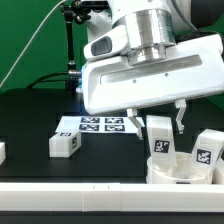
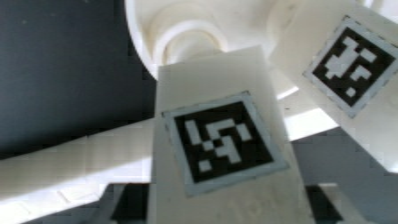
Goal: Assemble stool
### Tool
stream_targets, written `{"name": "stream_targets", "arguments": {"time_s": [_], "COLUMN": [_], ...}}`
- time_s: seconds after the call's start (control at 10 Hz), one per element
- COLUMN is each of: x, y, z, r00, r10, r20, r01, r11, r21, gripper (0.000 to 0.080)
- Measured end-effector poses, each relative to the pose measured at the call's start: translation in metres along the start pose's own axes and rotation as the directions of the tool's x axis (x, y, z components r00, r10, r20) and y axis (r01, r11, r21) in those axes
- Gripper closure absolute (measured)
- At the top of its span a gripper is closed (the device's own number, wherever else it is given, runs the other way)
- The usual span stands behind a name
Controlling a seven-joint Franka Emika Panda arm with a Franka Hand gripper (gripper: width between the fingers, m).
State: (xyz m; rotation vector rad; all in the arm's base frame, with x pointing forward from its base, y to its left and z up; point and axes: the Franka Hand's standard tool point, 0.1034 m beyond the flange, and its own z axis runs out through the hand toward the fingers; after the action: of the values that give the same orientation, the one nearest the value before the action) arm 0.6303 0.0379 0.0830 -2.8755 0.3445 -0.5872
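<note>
The lower end of the upright leg is inside the rim of the round white seat [image 1: 185, 172] [image 2: 185, 28], so the leg would stand and it is time to open my gripper now.
My gripper [image 1: 156, 125] is shut on a white blocky stool leg [image 1: 160, 138] with a black-and-white tag, held upright. The leg's lower end is at the round white seat [image 1: 185, 172] near the front rail at the exterior view's right. In the wrist view the held leg [image 2: 222, 130] fills the space between my fingers [image 2: 134, 208], with the curved seat wall [image 2: 187, 35] beyond it. A second tagged leg [image 1: 208, 148] stands at the seat's right side and shows in the wrist view [image 2: 352, 58]. Whether the held leg is seated in the seat is hidden.
Another leg [image 1: 65, 143] lies loose on the black table at the exterior view's left. The marker board [image 1: 100, 124] lies behind it. A white part [image 1: 2, 152] shows at the far left edge. A long white rail [image 1: 90, 192] runs along the front.
</note>
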Motion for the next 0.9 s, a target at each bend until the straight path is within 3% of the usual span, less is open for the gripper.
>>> {"name": "stream_targets", "arguments": {"time_s": [0.9], "x": [0.0033], "y": [0.0055], "z": [0.0054], "r00": [0.996], "r10": [-0.004], "r20": [-0.094], "r01": [0.002], "r11": [1.0], "r21": [-0.022], "gripper": [0.0472]}}
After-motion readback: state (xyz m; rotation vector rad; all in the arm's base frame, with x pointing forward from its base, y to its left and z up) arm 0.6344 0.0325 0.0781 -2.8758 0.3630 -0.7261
